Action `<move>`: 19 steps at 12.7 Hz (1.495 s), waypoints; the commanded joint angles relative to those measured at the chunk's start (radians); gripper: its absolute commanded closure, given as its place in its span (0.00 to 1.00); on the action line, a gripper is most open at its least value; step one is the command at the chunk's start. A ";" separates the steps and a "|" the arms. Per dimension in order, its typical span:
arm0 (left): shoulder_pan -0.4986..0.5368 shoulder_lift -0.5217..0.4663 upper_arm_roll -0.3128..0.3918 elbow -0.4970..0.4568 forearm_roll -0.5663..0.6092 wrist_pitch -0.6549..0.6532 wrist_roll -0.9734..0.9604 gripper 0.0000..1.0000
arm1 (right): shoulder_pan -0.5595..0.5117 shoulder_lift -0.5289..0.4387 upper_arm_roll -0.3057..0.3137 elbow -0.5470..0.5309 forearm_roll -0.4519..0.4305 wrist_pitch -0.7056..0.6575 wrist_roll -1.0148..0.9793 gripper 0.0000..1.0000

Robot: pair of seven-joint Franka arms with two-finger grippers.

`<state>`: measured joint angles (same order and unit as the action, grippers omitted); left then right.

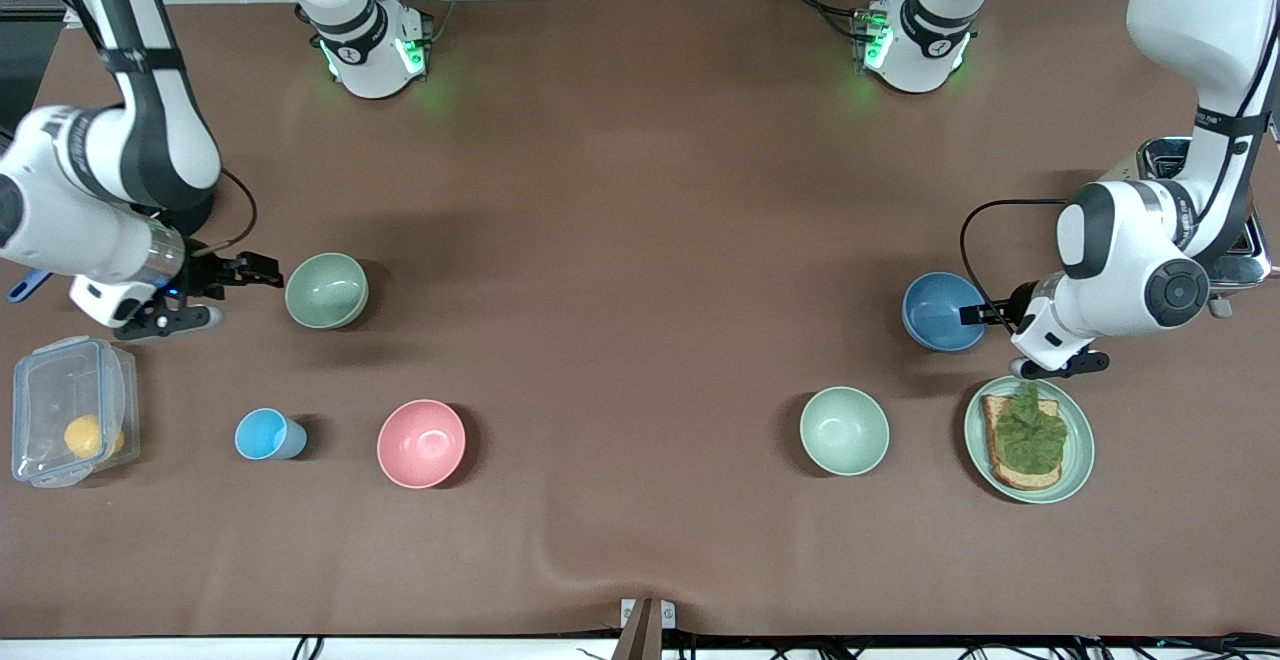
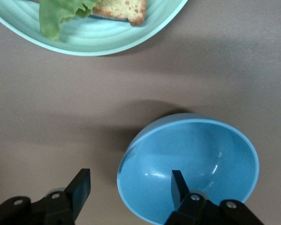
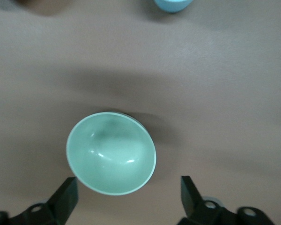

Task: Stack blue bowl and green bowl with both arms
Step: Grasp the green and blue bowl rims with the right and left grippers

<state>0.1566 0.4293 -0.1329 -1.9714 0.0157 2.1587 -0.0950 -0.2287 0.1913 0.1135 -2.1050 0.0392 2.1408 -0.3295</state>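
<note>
I need to take hold of the green bowl by its rim (image 1: 362,275) with my right gripper next, to stack it with the blue bowl (image 1: 941,311).
The blue bowl (image 1: 941,311) stands upright toward the left arm's end of the table. My left gripper (image 1: 992,316) is open at its rim; in the left wrist view the left gripper (image 2: 129,186) has one finger inside the blue bowl (image 2: 196,164) and one outside it. The green bowl (image 1: 326,290) stands toward the right arm's end. My right gripper (image 1: 238,292) is open and empty, well above the table beside it. In the right wrist view the right gripper (image 3: 128,192) sits just short of the green bowl (image 3: 111,153), which lies off-centre toward one finger.
A paler mint bowl (image 1: 844,430), a pink bowl (image 1: 421,443) and a light-blue cup (image 1: 268,434) stand nearer the front camera. A green plate (image 1: 1078,450) with toast and lettuce lies just by the left gripper. A clear lidded box (image 1: 70,410) lies near the right gripper.
</note>
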 commanded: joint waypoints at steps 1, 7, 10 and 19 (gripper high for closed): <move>0.015 0.012 -0.005 -0.027 0.021 0.052 0.000 0.29 | -0.035 0.022 0.012 -0.088 0.018 0.138 -0.057 0.10; 0.015 0.016 -0.005 -0.035 0.023 0.067 0.000 0.48 | -0.067 0.118 0.014 -0.197 0.019 0.407 -0.137 0.34; 0.015 0.014 -0.005 -0.035 0.021 0.067 0.000 0.57 | -0.072 0.119 0.017 -0.204 0.021 0.412 -0.160 0.85; 0.032 0.012 -0.008 -0.029 0.023 0.067 0.020 1.00 | 0.053 0.080 0.025 -0.124 0.220 0.153 0.042 1.00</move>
<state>0.1703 0.4478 -0.1331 -1.9933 0.0169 2.2155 -0.0893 -0.2367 0.3150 0.1351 -2.2486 0.2281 2.3597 -0.4061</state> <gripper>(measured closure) 0.956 0.960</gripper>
